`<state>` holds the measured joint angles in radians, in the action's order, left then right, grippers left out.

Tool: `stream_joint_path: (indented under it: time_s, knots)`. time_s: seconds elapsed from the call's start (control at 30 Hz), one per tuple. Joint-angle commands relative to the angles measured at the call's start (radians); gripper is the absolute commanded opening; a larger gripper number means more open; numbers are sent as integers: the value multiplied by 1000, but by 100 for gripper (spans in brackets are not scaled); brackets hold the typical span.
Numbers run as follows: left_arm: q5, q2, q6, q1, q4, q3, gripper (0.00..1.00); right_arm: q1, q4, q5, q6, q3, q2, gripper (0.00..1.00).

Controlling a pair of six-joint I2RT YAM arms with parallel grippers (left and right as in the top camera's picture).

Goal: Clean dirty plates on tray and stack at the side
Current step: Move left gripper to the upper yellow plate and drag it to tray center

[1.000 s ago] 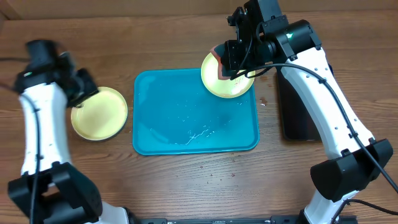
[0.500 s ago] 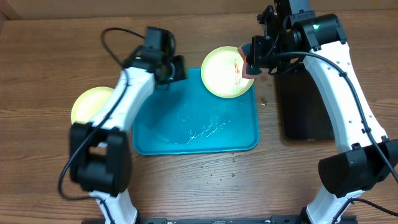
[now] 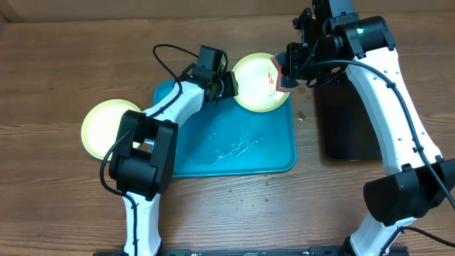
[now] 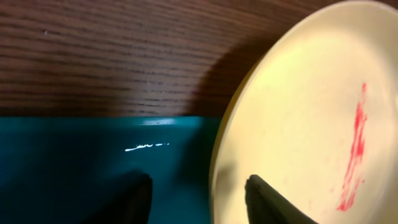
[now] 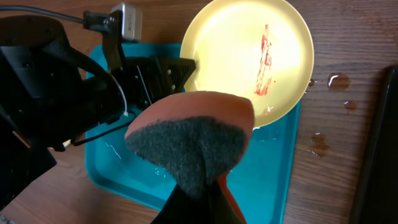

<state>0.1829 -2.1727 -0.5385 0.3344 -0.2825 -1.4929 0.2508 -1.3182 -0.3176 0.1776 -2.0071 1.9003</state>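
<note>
The plate's rim is between my left gripper's fingers in the left wrist view, and one finger reaches past the plate's rim. My left gripper should close on the plate's rim now.
A pale yellow plate (image 3: 257, 89) with a red smear rests tilted on the far right corner of the turquoise tray (image 3: 213, 153). My left gripper (image 3: 226, 85) is open, its fingers (image 4: 196, 183) either side of this plate's (image 4: 298, 130) left rim. My right gripper (image 3: 284, 71) is shut on an orange sponge with a dark scouring pad (image 5: 193, 140), held just above the plate's (image 5: 236, 50) right edge. A second pale yellow plate (image 3: 106, 129) lies on the table left of the tray. A pale blue-white plate is not in view.
A black rectangular tray (image 3: 348, 121) lies on the table right of the turquoise tray. Water streaks (image 3: 231, 151) lie in the turquoise tray, and drops (image 5: 336, 79) on the wood beside it. My left arm stretches across the tray's near left corner.
My left arm has swung from the left plate across to the plate on the tray. My right gripper with the sponge moved from over the plate to its right edge, then held still.
</note>
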Motion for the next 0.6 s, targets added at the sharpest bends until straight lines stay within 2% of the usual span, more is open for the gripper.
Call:
stream_joint_path:
  time_s: [0.0,0.07,0.17,0.4,0.57]
  knots:
    - [-30,-10,-23,3,8,-10,45,2,3,-4,-19,-10,-3,4]
    - [-37,-12,-13,10,7,-10,41,2,4,-3,-19,-10,-3,4]
    - [-37,-12,12,18,7,-10,27,2,11,-4,-19,-10,-3,4]
    - [-52,-12,15,28,-2,-10,5,2,13,-4,-19,-10,-3,4]
    - [-51,-6,15,26,-10,-10,4,2,7,-5,-19,-10,-3,4]
